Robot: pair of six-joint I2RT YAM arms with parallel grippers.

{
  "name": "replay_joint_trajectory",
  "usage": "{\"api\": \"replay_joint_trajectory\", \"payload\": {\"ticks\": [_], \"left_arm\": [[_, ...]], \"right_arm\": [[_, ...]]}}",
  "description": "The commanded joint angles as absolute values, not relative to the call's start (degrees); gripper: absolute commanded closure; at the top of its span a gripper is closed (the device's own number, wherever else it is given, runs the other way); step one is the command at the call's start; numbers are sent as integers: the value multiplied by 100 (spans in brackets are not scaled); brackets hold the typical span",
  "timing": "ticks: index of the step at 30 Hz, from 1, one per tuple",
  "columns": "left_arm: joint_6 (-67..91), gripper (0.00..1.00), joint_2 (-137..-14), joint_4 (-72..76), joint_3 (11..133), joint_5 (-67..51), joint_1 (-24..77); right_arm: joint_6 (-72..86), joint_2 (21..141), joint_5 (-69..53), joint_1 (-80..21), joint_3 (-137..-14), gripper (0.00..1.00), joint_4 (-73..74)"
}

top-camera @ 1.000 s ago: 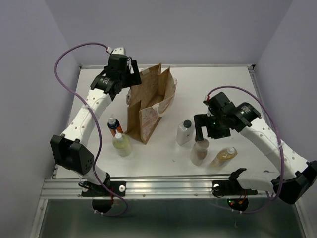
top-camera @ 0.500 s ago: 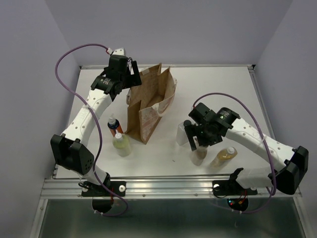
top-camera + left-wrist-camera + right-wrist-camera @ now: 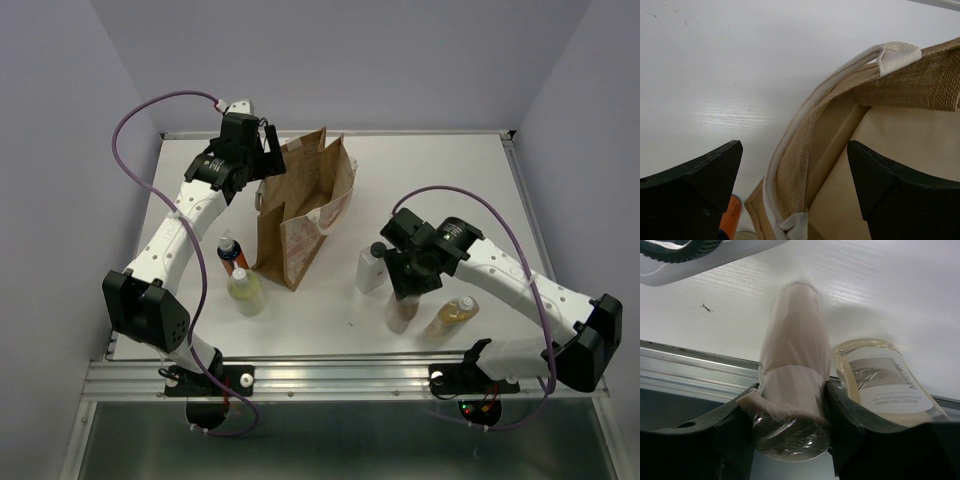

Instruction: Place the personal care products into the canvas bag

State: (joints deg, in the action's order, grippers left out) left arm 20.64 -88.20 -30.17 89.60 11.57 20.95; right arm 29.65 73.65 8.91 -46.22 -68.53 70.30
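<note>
The brown-tan bottle would rise off the table if the robot lifted its right gripper now, because both fingers are closed against its neck just below the bottle's top [image 3: 406,295] [image 3: 792,396].
The canvas bag [image 3: 300,215] stands upright and open at the table's middle left; its rim and cream handle show in the left wrist view [image 3: 810,150]. My left gripper [image 3: 262,150] is open, its jaws either side of the bag's rim at the back left corner. My right gripper [image 3: 403,285] is shut on the brown-tan bottle [image 3: 401,312], which fills the right wrist view [image 3: 795,375]. The amber bottle [image 3: 450,316] stands beside it [image 3: 885,385]. The white square bottle [image 3: 372,268] stands left of the right gripper. The orange bottle [image 3: 233,254] and pale yellow-green bottle [image 3: 245,292] stand left of the bag.
The table's near edge is an aluminium rail [image 3: 330,375], close below the brown-tan and amber bottles. Purple cables loop above both arms. White walls close the table on three sides.
My right gripper has come down and to the left over the brown-tan bottle and shut on it. The left arm and the bag have not moved.
</note>
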Motion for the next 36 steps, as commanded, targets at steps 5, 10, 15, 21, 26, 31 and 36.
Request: {"api": "replay_joint_trajectory", "payload": {"ticks": [5,10,15,21,26,31,36], "left_arm": [[2092,1,-8692,-2936,8851,1248,2136],[2083,1,-8692,-2918,8833,1230,2136],[2083,1,-8684,-2874,8798,1222,2136],[2065,4,-8684,-2874,8807,1204,2136],[2057,14,-8640,-2848,8754,1213,2136],[2022,25,-8605,-2786,8728,1099,2136],[1978,41,-8631,-2725,8684,993,2136]], "right_arm": [[2743,6821,291,-4676,-8451,99,7084],[2584,6846,-500,-4676,-9491,99,6566],[2496,7250,-1108,-4676,-10500,99,5707],[2233,7891,-318,-4676,-11661,99,4923],[1987,8839,25,-4676,-12881,99,4764],[1609,9649,369,-4676,-13771,99,4728],[1012,10054,475,-4676,-13729,99,4579]]}}
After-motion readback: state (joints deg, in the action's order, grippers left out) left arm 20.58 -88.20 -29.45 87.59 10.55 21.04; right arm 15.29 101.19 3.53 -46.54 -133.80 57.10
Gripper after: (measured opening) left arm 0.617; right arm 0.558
